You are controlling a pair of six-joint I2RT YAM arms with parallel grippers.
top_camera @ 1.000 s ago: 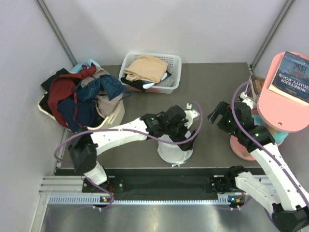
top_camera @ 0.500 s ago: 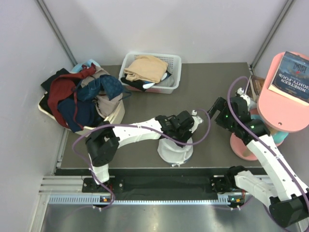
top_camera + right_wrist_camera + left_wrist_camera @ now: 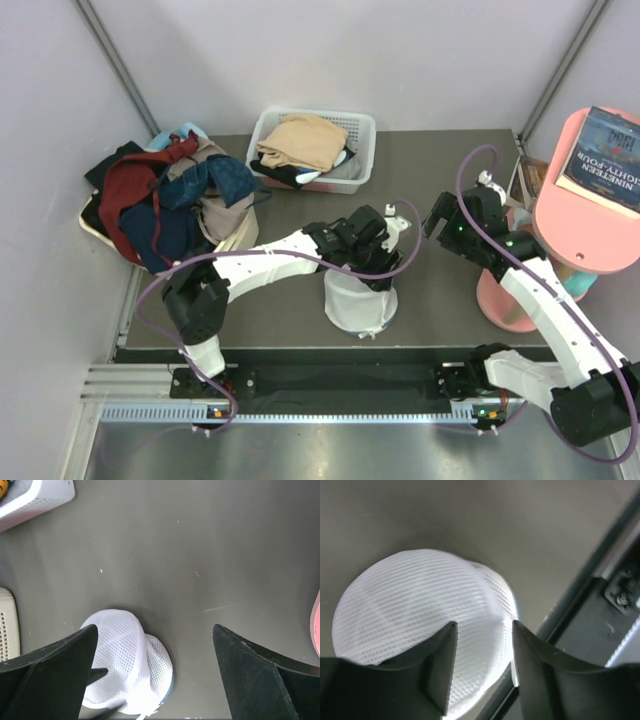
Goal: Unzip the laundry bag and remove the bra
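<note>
The laundry bag should next be grabbed by its raised mesh fold (image 3: 379, 302) with my left gripper, so the white tab (image 3: 368, 334) stays free for unzipping.
The laundry bag (image 3: 362, 305) is a white mesh pouch near the table's front edge. It also shows in the left wrist view (image 3: 410, 605) and the right wrist view (image 3: 125, 655), where a pale blue edge shows along its right side. My left gripper (image 3: 358, 268) is above the bag, and its jaws (image 3: 482, 625) are partway open with nothing held. My right gripper (image 3: 442, 222) hangs to the right of and above the bag, wide open and empty (image 3: 155, 627). The bra is hidden.
A white slotted basket (image 3: 362, 128) with a tan garment stands at the back. A cream tub (image 3: 240, 238) heaped with dark red and blue clothes is at the left. A pink stand (image 3: 590, 225) with a book is at the right. A black rail (image 3: 340, 380) runs along the near edge.
My left gripper moved back and left, and down over the bag. My right gripper moved down and towards the back.
</note>
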